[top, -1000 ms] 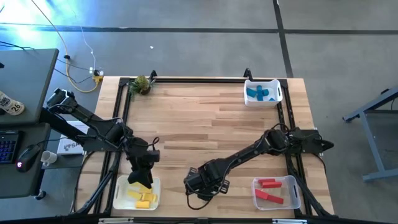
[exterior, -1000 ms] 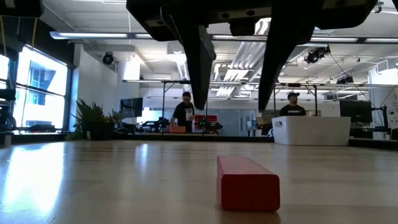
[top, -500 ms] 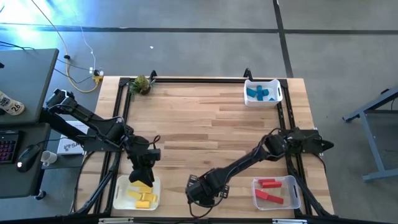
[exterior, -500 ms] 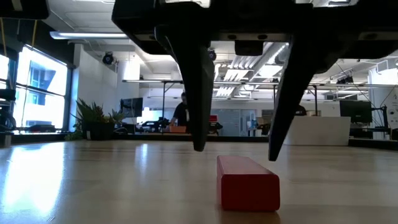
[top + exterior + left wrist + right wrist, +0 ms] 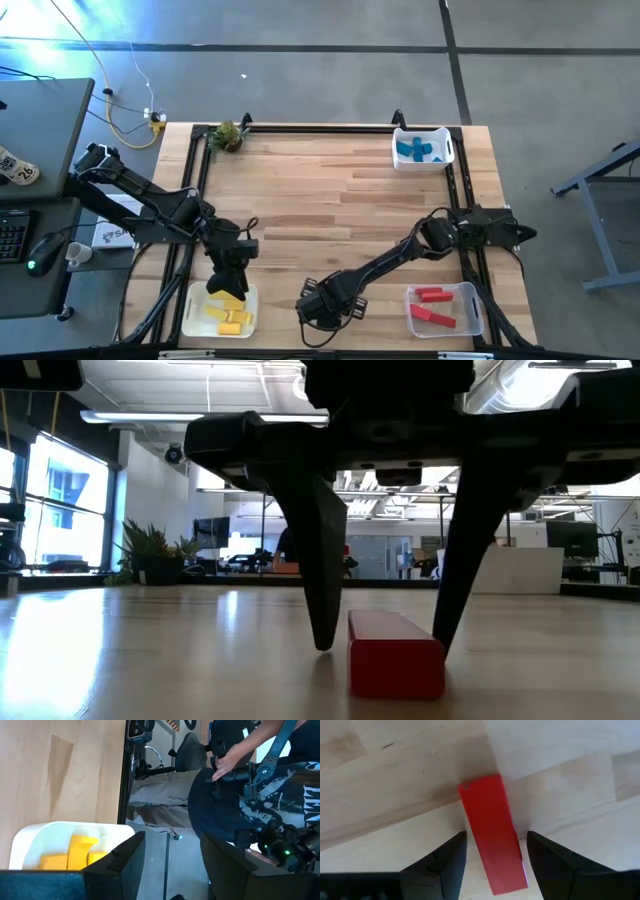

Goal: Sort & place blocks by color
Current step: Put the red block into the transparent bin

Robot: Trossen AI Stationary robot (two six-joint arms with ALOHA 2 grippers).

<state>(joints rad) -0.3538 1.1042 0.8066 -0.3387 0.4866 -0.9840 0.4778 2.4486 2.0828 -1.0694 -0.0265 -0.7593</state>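
My right gripper's fingers reach down on either side of the red block's long sides on the wood. It is now time to close them on the block.
A red bar block (image 5: 396,652) lies flat on the wooden table near its front edge, and it also shows in the right wrist view (image 5: 492,840). My right gripper (image 5: 322,303) is open and points down over it. Its fingers stand on either side of the block's long sides, with their tips at table level (image 5: 380,645). My left gripper (image 5: 228,283) hangs open and empty over the white bin (image 5: 192,318) that holds yellow blocks (image 5: 230,316). The high view hides the red block under my right gripper. My right gripper's one finger (image 5: 450,600) stands right at the red block's long side (image 5: 438,650); I cannot tell whether it touches. The other finger (image 5: 322,610) stands clear of the block's opposite side. The block lies flat on the table.
A bin (image 5: 472,296) with red blocks (image 5: 432,306) stands at the front right. A bin (image 5: 449,150) with blue blocks (image 5: 415,149) stands at the back right. A green clump (image 5: 228,135) sits at the back left. A person shows beyond the table in the left wrist view (image 5: 240,780).
My right gripper has moved toward the table's near edge and come down. Its fingertips were above the red block a second ago and now stand at table level on either side of it. The block stays in place.
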